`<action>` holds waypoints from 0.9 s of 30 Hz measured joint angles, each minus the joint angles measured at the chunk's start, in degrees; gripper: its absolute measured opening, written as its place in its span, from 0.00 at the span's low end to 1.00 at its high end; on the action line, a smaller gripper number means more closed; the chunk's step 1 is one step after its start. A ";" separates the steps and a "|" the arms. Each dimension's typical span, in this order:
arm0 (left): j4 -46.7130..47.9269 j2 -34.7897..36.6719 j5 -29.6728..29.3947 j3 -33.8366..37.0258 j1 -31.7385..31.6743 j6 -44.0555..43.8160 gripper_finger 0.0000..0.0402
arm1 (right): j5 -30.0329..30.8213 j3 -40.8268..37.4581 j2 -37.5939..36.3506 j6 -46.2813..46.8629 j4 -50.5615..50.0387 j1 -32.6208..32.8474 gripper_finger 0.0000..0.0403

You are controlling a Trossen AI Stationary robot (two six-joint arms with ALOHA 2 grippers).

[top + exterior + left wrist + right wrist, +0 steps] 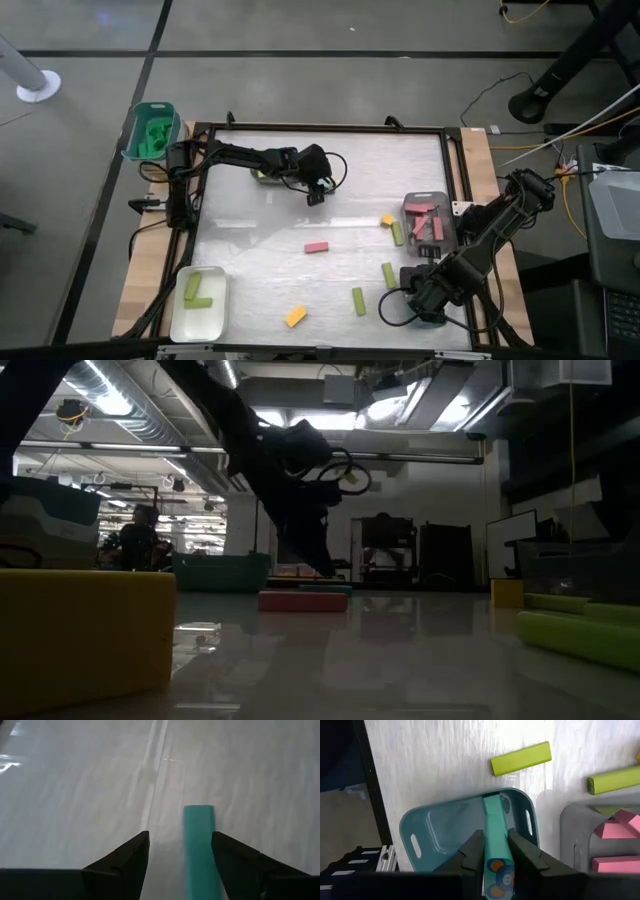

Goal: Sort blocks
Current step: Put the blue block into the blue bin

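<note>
My right gripper is ready to open: the teal block's loose end [493, 804] points down inside the teal tray's rim [465, 800] in the right wrist view, so the block would lie there.
My left gripper [316, 195] hangs open over the far middle of the table. In the left wrist view its fingers [180, 834] stand on either side of a teal block [199, 845] lying flat on the table, close to one finger. My right gripper [428, 300] is at the near right corner, shut on a second teal block [495, 827] above the teal tray [440, 827]. Loose on the table lie a pink block [316, 247], yellow blocks [295, 317] [388, 220] and lime blocks [358, 300] [388, 275] [397, 233]. My left gripper: the teal block's long side [210, 835] lies right beside one finger [225, 850]; I cannot tell whether they touch. My right gripper pinches the second teal block between its two fingers, which lie along the block's length on its two long sides [490, 845]. The free end [492, 800] points ahead into the teal tray.
A grey tray [408, 205] holding pink blocks [428, 222] stands at the right edge. A white tray [180, 325] with lime blocks sits at the near left corner. A green tub [135, 125] stands off the far left corner. The table's left half holds the white tray and a yellow block.
</note>
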State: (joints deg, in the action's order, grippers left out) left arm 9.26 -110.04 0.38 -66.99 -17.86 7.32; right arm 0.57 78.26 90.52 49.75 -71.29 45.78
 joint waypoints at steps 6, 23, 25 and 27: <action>-0.05 0.00 0.00 0.03 -0.58 -0.03 0.51 | 0.54 0.00 0.13 -0.01 -0.03 -0.03 0.23; -1.32 -2.38 0.64 -0.07 -0.57 0.24 0.51 | 0.71 0.00 0.90 -0.67 -0.53 -0.07 0.51; -1.92 -2.89 0.72 -0.10 -0.56 0.03 0.51 | 1.35 0.00 0.89 -0.70 -0.51 -0.07 0.51; -2.11 -2.95 0.79 -0.10 -0.50 -0.19 0.51 | 1.81 0.00 0.90 -0.72 -0.38 -0.07 0.51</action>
State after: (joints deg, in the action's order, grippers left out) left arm 7.16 -112.99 1.18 -67.09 -18.35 7.13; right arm 2.38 78.26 91.42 49.04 -71.66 45.71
